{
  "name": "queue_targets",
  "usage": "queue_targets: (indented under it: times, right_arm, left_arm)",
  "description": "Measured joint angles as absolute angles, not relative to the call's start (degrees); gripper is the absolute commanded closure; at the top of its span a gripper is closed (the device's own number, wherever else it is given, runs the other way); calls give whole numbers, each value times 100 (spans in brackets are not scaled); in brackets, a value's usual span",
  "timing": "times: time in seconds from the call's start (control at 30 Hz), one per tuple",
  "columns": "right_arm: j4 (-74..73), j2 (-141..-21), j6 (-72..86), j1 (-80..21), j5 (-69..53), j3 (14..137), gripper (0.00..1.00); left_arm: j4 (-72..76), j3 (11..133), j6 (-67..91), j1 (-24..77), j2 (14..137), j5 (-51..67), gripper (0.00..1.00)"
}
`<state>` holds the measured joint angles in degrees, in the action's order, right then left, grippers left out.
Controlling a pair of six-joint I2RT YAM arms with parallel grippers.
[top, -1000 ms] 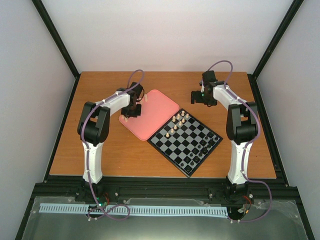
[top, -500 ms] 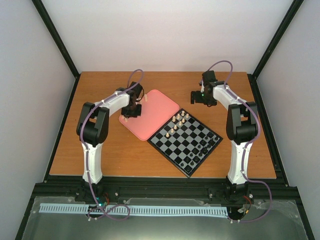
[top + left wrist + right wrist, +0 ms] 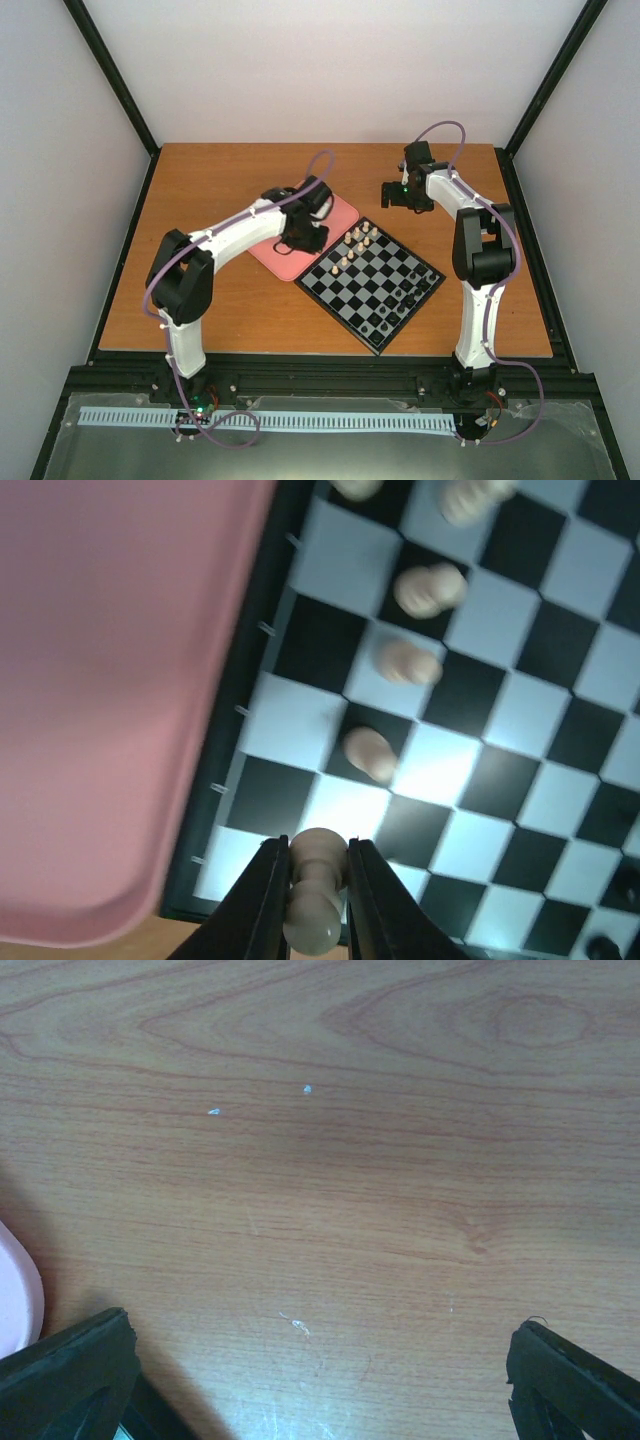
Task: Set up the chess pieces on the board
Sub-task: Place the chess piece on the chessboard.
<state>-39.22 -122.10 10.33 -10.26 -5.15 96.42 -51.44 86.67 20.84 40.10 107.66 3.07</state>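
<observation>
The piece is still high above the board (image 3: 372,284), so the robot's left gripper needs to keep holding it and move about 6 cm down and about 6 cm back toward its base, to the free white square beside the nearest piece, before letting go.
The board (image 3: 372,284) lies on the table right of centre, turned diagonally. Several cream chess pieces (image 3: 356,240) stand near its far corner, and some show in the left wrist view (image 3: 407,662). My left gripper (image 3: 310,900) is shut on a cream chess piece (image 3: 314,895) and holds it above the board's edge (image 3: 250,695) next to the pink tray. In the top view the left gripper (image 3: 305,235) hangs over the tray's right edge. My right gripper (image 3: 392,193) is open and empty over bare wood, beyond the board's far corner.
A pink rounded tray (image 3: 345,212) lies left of the board, also in the left wrist view (image 3: 110,700). Small black pieces (image 3: 410,290) stand along the board's near right side. The right wrist view shows wood and the tray's corner (image 3: 15,1300).
My left arm has swung right from the tray's left side to the tray's right edge, by the board, carrying a cream piece. The right arm has not moved.
</observation>
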Motion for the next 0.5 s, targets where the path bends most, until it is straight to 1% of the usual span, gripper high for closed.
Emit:
queue_targets:
  times: [0.13,0.5]
  right_arm:
    - [-3962,-12210,1033,-1026,-510,9697,0]
    - [-3988,-12210,1037,-1026,-493,9791,0]
  left_arm:
    - [-5175,8444,2102,4316,10770,569,93]
    - [-5192,7972,2235,4362,10772,762,93]
